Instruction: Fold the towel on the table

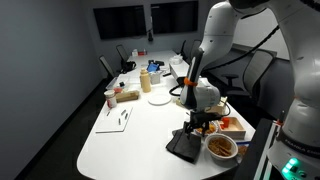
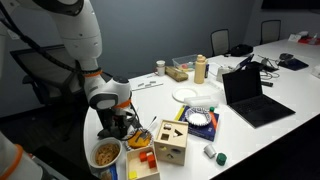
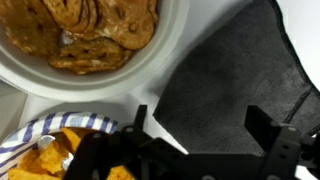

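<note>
Next, my gripper grabs the dark grey towel's corner beside the bowls and pulls that corner across the towel, while the rest shifts and wrinkles.
The towel (image 1: 183, 146) is a small dark grey cloth lying flat near the rounded front end of the white table (image 1: 130, 140). It fills the right half of the wrist view (image 3: 235, 80). My gripper (image 1: 200, 126) hangs low just over the towel's edge beside the food bowl. In the wrist view its two fingers (image 3: 200, 125) stand wide apart over the cloth with nothing between them. In an exterior view the gripper (image 2: 118, 126) hides the towel.
A white bowl of brown crisps (image 3: 90, 40) (image 1: 221, 147) lies right beside the towel, with a blue-striped bowl of orange food (image 3: 45, 150) next to it. A wooden box (image 2: 170, 143), laptop (image 2: 250, 95), plate (image 2: 187, 94), bottles and papers (image 1: 118, 118) stand farther along.
</note>
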You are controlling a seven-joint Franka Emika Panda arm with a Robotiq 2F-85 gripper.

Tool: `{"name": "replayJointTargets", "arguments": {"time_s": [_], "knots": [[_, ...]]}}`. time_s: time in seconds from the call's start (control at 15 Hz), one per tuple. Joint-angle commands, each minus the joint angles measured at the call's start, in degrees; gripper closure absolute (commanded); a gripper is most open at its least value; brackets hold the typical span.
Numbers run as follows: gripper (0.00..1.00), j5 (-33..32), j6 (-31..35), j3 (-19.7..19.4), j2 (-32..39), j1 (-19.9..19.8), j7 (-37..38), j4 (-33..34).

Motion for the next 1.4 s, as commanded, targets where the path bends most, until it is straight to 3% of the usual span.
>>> {"name": "replayJointTargets", "arguments": {"time_s": [0.0,0.33,0.4,0.47,0.6,1.13,1.33], "knots": [[0.00,0.02,0.23,0.39,2.70,-1.10,-0.93,1.92],[0.00,-0.08,0.15,0.24,4.28,-1.25,-0.97,2.89],[0.06,-0.07,0.18,0.26,4.39,-1.26,-0.93,2.99],[0.26,-0.09,0.25,0.20,4.50,-1.30,-0.93,3.08],[0.31,-0.03,0.46,0.04,4.20,-1.07,-0.65,2.84],[0.95,-1.01,0.00,-3.40,1.58,2.19,1.45,1.25],[1.00,-1.08,-0.35,-4.28,0.79,3.12,1.24,1.13]]}}
